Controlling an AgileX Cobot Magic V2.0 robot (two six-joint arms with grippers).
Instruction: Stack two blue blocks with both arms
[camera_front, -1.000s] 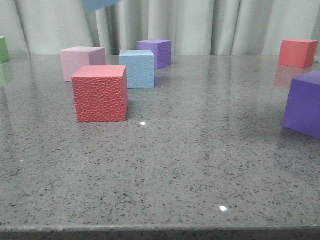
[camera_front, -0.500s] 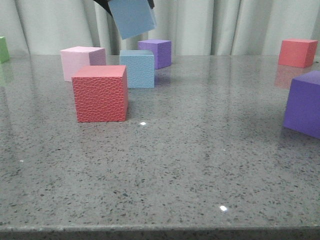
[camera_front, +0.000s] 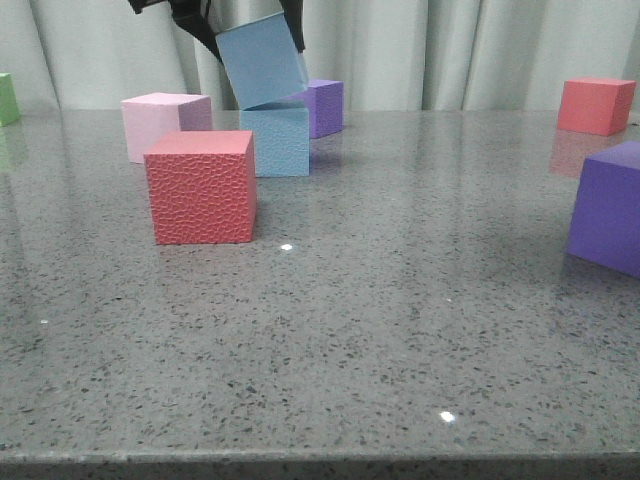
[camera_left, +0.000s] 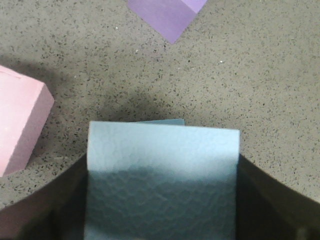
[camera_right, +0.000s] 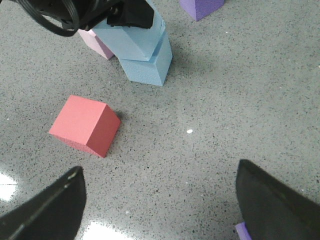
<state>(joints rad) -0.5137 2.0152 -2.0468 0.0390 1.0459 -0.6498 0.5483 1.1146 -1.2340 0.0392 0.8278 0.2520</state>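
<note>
I should open my left gripper now. The tilted block's lower edge (camera_front: 262, 102) rests on the top of the second blue block (camera_front: 276, 106), so the tilted block would stand there.
My left gripper (camera_front: 248, 28) is shut on a pale blue block (camera_front: 262, 60) and holds it tilted, its lower edge at the top of the second blue block (camera_front: 275, 142) on the table. In the left wrist view the held block (camera_left: 162, 170) fills the space between my dark fingers (camera_left: 50, 210), and only a sliver of the lower block (camera_left: 161, 121) shows past it. The right wrist view shows both blocks, the held one (camera_right: 131, 39) above the lower one (camera_right: 148, 67). My right gripper (camera_right: 160, 200) is open and empty over bare table, well short of them.
A pink cube (camera_front: 160, 125) stands left of the blue pair, a red cube (camera_front: 200, 187) in front of it, a purple cube (camera_front: 325, 105) behind. Another purple cube (camera_front: 610, 205) and a red cube (camera_front: 595, 105) are at the right, a green one (camera_front: 7, 98) at the far left edge.
My left gripper has come down from the top of the front view with the blue block, which now sits tilted right over the lower blue block.
</note>
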